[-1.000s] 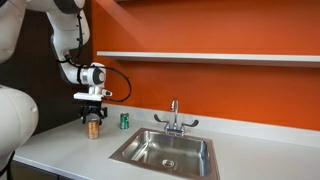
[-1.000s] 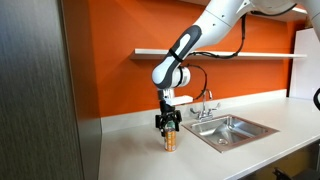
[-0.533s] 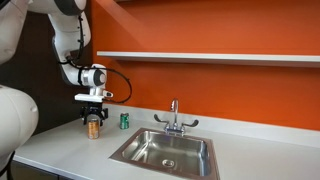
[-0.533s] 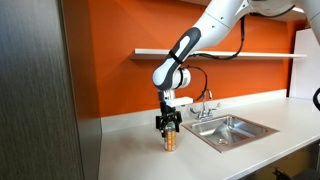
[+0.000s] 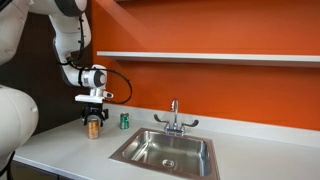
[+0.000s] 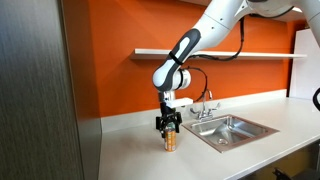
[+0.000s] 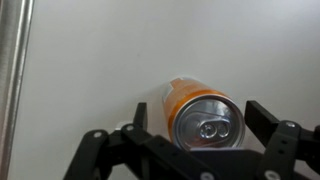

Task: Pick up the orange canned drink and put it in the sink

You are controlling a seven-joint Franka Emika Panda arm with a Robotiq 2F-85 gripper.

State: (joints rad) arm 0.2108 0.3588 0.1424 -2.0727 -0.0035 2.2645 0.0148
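The can's silvery top [image 5: 93, 122] [image 7: 207, 124] is between my fingers, which reach down on either side in an exterior view, so my gripper should close on the can now.
The orange canned drink [image 5: 94, 131] stands upright on the white counter, left of the sink [image 5: 126, 152]; it also shows in an exterior view [image 6: 171, 143]. My gripper [image 5: 94, 122] points straight down over the can, with a finger on either side of its top in both exterior views [image 6: 170, 128]. In the wrist view the can's silvery top [image 7: 204, 122] sits between the two black fingers of the gripper [image 7: 198, 108], with a small gap on each side. The gripper is open. The sink [image 6: 206, 136] is a steel basin with a round drain.
A green can [image 5: 124, 121] stands between the orange can and the sink. A chrome faucet [image 5: 174, 119] rises at the sink's back rim. An orange wall with a shelf [image 5: 200, 57] runs behind the counter. A dark cabinet side [image 6: 40, 90] stands near the counter's end.
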